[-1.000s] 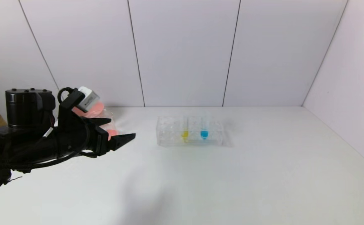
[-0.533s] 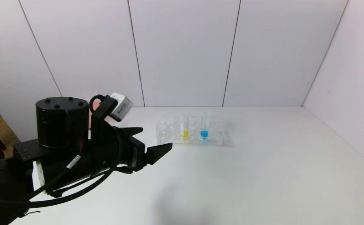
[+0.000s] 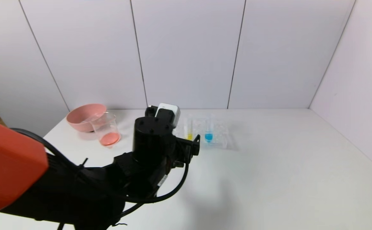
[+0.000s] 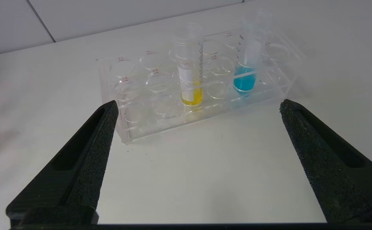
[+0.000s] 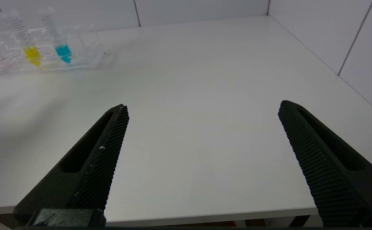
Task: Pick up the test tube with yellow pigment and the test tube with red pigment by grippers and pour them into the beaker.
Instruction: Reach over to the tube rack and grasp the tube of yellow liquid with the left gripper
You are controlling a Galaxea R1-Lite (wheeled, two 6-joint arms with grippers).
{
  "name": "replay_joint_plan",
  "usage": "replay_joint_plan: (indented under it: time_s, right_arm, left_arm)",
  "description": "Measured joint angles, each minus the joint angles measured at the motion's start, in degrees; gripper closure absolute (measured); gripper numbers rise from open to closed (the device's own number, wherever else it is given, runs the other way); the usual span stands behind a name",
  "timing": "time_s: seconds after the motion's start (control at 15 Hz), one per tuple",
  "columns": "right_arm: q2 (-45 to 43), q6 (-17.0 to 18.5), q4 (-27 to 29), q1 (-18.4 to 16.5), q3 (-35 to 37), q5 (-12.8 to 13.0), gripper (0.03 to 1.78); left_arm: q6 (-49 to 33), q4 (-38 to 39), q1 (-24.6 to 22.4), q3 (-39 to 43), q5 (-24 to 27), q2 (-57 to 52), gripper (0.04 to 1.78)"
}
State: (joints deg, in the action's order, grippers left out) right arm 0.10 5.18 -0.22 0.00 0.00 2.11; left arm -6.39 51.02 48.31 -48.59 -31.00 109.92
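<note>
The test tube should be grabbed next by my left gripper by its side below its rim (image 3: pixel 189 123). This leaves the yellow test tube's opening (image 3: pixel 188 116) free to pour.
The test tube with yellow pigment (image 3: pixel 189 128) stands upright in a clear rack (image 3: pixel 219 140), beside a blue-tipped tube (image 3: pixel 208 129). In the left wrist view the yellow tube (image 4: pixel 190 70) is straight ahead of my left gripper (image 4: pixel 198 104), which is open and empty just short of the rack (image 4: pixel 141 92). My left arm (image 3: pixel 154 140) reaches over the table to the rack's front. The beaker (image 3: pixel 106 129) stands at the back left with red-orange liquid in its bottom. No test tube with red pigment is in view. My right gripper (image 5: pixel 203 107) is open and empty over the table's front edge.
A pink bowl (image 3: pixel 85 116) sits just behind the beaker. The blue-tipped tube (image 4: pixel 248 64) stands two holes from the yellow one. White walls close the back and the right side. The table's right half (image 3: pixel 285 166) is bare.
My left arm has swung from the left side near the beaker and bowl toward the middle, up to the rack's front. The beaker and bowl, hidden before, now show.
</note>
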Motion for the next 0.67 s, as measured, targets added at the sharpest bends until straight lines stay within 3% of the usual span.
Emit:
replay_joint_plan:
  time_s: [0.33, 0.67]
  right_arm:
    - [0.0, -0.01, 0.01, 0.0, 0.0, 0.0, 0.1]
    - [0.0, -0.01, 0.0, 0.0, 0.0, 0.0, 0.1]
  left_arm:
    - [0.09, 2.67, 1.49, -9.9, -9.2, 10.75, 0.06]
    - [1.88, 3.75, 0.04, -15.3, -9.63, 15.85, 0.06]
